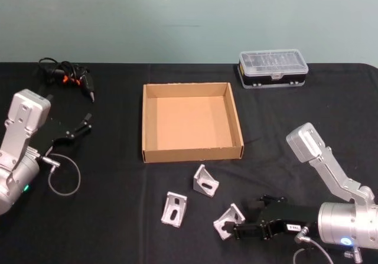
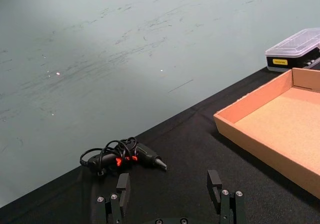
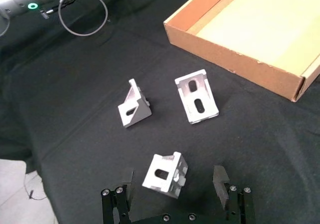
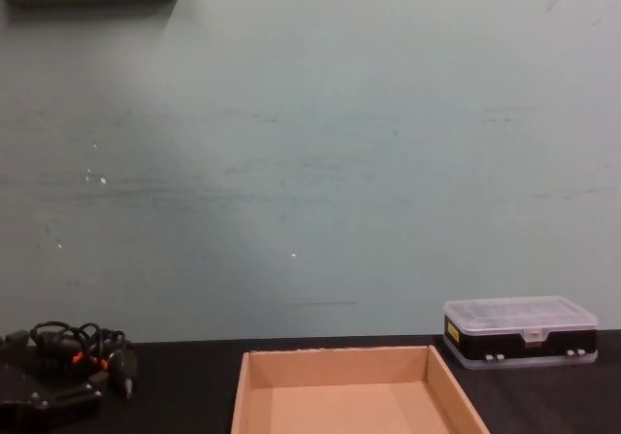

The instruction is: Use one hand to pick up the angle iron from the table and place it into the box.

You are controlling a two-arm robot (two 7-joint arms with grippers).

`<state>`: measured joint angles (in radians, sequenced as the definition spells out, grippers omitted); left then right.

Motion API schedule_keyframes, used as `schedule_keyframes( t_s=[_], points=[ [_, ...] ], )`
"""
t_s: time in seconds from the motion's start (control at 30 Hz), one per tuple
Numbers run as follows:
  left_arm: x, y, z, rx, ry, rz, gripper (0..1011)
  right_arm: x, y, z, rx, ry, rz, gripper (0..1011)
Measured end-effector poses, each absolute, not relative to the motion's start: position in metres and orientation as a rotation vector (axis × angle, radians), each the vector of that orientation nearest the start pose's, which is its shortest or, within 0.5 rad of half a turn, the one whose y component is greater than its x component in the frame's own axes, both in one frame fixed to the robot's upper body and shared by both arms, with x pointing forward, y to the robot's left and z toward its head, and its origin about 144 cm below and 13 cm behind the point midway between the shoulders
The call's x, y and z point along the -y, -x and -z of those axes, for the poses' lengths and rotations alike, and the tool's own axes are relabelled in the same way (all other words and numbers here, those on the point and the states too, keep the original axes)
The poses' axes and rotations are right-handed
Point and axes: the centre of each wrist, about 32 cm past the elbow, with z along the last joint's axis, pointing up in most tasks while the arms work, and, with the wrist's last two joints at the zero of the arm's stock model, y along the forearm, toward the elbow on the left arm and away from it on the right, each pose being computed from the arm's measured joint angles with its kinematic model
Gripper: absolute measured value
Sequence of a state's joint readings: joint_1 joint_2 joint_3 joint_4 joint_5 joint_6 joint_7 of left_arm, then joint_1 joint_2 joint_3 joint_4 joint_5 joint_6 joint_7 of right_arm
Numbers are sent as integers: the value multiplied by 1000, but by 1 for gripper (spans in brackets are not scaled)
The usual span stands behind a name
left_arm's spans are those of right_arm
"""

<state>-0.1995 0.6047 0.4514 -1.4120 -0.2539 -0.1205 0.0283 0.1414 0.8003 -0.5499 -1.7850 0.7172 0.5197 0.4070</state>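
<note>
My right gripper grabs the nearest silver angle iron by one thin side (image 3: 177, 177) next, to place it into the tan box.
Three silver angle irons lie on the black table (image 1: 118, 175) in front of the tan box (image 1: 192, 153). My right gripper (image 1: 241, 224) is low over the table and open, its jaws on either side of the nearest angle iron (image 1: 228, 221). In the right wrist view that angle iron (image 3: 165, 174) sits between the two fingers (image 3: 220, 180) of the right gripper (image 3: 173, 180), with gaps on both sides. The other two angle irons (image 3: 134, 106) (image 3: 197, 98) lie farther toward the box (image 3: 230, 48). My left gripper (image 1: 82, 125) rests open at the table's left with nothing in it.
A clear-lidded plastic case (image 1: 273, 69) stands behind the box at the back right. A black tool with a coiled cable and orange marks (image 1: 68, 78) lies at the back left. A loop of cable (image 1: 64, 181) hangs from the left arm.
</note>
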Motion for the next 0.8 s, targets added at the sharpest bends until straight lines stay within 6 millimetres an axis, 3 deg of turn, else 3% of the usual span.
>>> schedule_keyframes(
  t_s=[0.43,0.8],
  points=[
    [-310,-489,-1140,285,-304,-1248,1011,271,-449,-1194,-374,493,615,997],
    [-310,-489,-1140,285,-304,-1248,1011,270,-450,-1195,-363,485,601,736]
  ],
)
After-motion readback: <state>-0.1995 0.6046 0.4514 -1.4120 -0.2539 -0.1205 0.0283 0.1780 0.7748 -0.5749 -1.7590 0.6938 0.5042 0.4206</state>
